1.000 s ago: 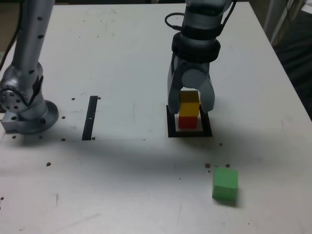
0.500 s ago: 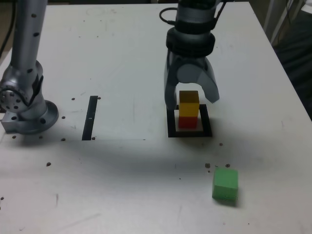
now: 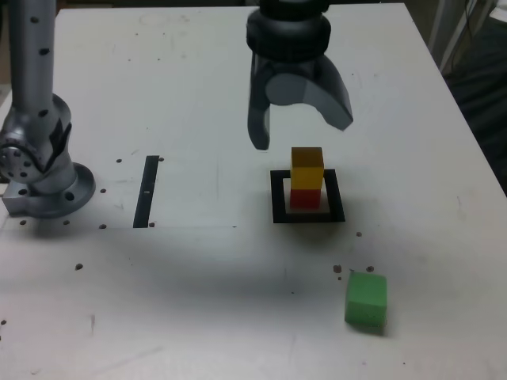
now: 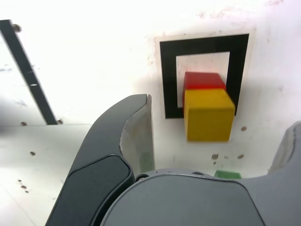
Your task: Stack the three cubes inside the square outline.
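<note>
I will grip the green cube next by two opposite sides, to top the stack in the square outline.
A yellow cube rests on a red cube inside the black square outline. The wrist view shows the same stack, yellow cube over red cube, within the square outline. My gripper hangs open above and slightly behind the stack, holding nothing, its fingers spread wider than the cubes. The green cube lies alone on the table nearer the camera, to the exterior view's right of the stack; a sliver of the green cube shows in the wrist view.
A thin black strip lies on the white table to the exterior view's left of the outline. The arm's grey base stands at the far left. The table's right edge runs close by.
My gripper let go of the yellow cube, spread its fingers wide and rose away from the stack. The yellow cube stays on the red one.
</note>
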Tool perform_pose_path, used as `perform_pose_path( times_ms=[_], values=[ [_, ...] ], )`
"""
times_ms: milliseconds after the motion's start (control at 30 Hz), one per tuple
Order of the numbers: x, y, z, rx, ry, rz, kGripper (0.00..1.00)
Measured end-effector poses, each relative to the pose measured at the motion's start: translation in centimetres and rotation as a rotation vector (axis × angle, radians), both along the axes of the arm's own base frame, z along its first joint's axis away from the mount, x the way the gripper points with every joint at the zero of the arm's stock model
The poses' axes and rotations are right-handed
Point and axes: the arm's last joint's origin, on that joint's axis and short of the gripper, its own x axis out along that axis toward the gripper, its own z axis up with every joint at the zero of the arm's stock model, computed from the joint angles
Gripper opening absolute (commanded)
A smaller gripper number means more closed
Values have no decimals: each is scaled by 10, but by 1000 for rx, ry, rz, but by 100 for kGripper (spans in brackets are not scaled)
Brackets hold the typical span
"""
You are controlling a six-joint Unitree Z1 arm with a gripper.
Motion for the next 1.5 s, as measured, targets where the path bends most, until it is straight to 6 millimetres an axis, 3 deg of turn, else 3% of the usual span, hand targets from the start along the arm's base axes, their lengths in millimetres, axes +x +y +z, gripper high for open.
perform_pose_path(
  times_ms=[267, 533, 700, 1300, 1500],
  values=[
    [2, -42, 19, -3, -39, -61, 99],
    [11, -86, 14, -14, -31, -90, 99],
    [17, -100, 9, -11, -22, -88, 99],
    [60, -158, -43, -58, 65, -148, 99],
    [73, -166, -60, -79, 90, -146, 97]
  ],
)
